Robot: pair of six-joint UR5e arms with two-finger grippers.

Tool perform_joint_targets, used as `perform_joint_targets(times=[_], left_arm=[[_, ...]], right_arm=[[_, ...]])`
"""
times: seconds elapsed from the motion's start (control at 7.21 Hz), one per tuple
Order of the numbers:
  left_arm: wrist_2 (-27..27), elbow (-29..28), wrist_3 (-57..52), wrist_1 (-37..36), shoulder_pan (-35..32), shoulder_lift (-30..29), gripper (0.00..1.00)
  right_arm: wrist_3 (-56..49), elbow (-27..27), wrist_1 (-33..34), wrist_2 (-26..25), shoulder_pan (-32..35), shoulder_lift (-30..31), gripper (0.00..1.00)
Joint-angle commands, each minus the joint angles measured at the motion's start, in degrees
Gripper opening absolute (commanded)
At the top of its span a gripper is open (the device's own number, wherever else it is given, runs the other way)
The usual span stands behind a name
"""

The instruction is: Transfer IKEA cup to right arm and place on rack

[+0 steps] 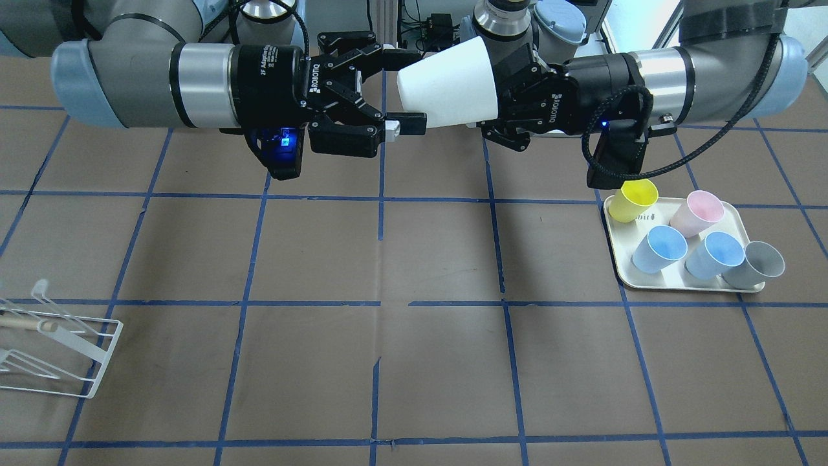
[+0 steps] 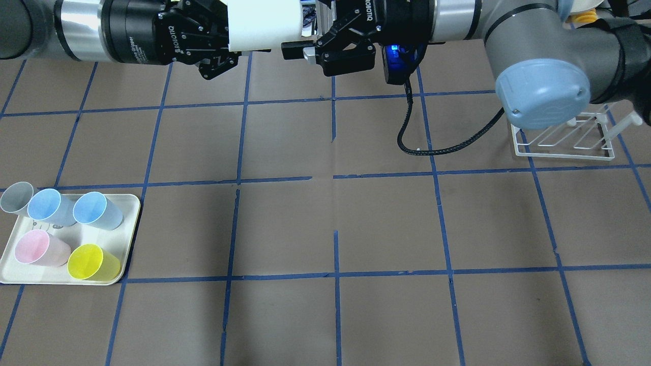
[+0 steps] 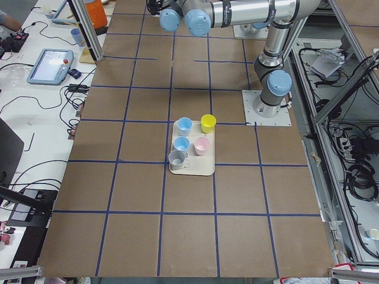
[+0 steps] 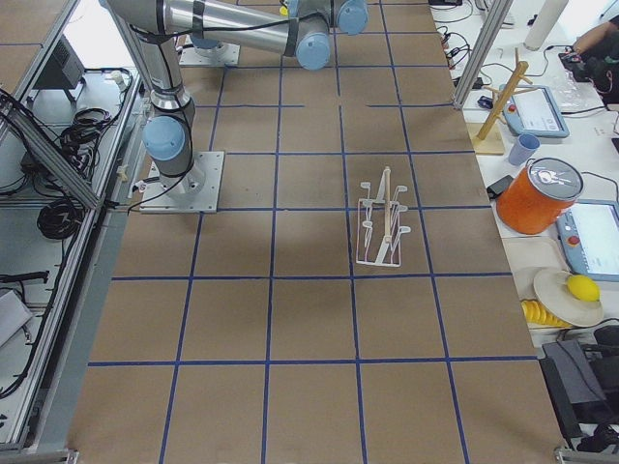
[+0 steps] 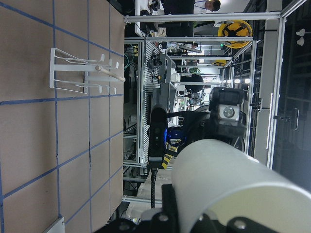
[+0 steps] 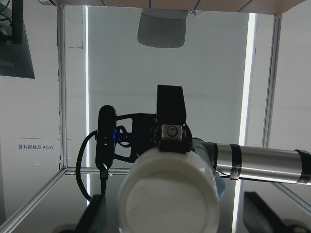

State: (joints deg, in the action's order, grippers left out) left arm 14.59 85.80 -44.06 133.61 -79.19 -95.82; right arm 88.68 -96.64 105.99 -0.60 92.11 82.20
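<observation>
The cup needs to be carried over to the rack (image 1: 52, 343), so next I need to grab the IKEA cup's narrow base end (image 1: 413, 92) with my right gripper.
The IKEA cup (image 1: 446, 90) is pale cream-white and lies horizontal, high above the table's far middle. My left gripper (image 1: 503, 90), with the looped black cable, is shut on the cup's wide end. My right gripper (image 1: 409, 90), with the blue wrist light, is open, and its fingers (image 1: 407, 124) straddle the cup's narrow base end. From overhead the cup (image 2: 262, 25) spans between the left gripper (image 2: 224, 30) and the right gripper (image 2: 300, 25). The right wrist view shows the cup's base (image 6: 167, 204) end on. The white wire rack (image 1: 52, 343) stands on the table on my right (image 2: 564, 140).
A cream tray (image 1: 679, 281) on my left side holds a yellow cup (image 1: 634, 200), a pink cup (image 1: 695, 213) and two blue cups; a grey cup (image 1: 753, 265) sits at its edge. Brown table with blue tape grid. The right arm's elbow (image 2: 541, 94) is well clear of the rack.
</observation>
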Motion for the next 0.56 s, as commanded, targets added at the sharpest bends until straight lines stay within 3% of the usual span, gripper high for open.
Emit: perform_joint_targets(times=[0.0,0.14,0.28,0.42], left_arm=[[0.0,0.2,0.0,0.1,0.0,0.5,0.00],[0.0,0.2,0.1,0.2,0.0,0.5,0.00],[0.0,0.2,0.1,0.2,0.0,0.5,0.00],[0.0,0.2,0.1,0.2,0.0,0.6,0.00]], right_arm=[[0.0,0.1,-0.1,0.3,0.2,-0.4,0.84],[0.0,0.1,0.0,0.4,0.2,-0.4,0.41],[0.0,0.1,0.0,1.1,0.2,-0.5,0.10],[0.0,0.2,0.1,1.9,0.2,-0.5,0.00]])
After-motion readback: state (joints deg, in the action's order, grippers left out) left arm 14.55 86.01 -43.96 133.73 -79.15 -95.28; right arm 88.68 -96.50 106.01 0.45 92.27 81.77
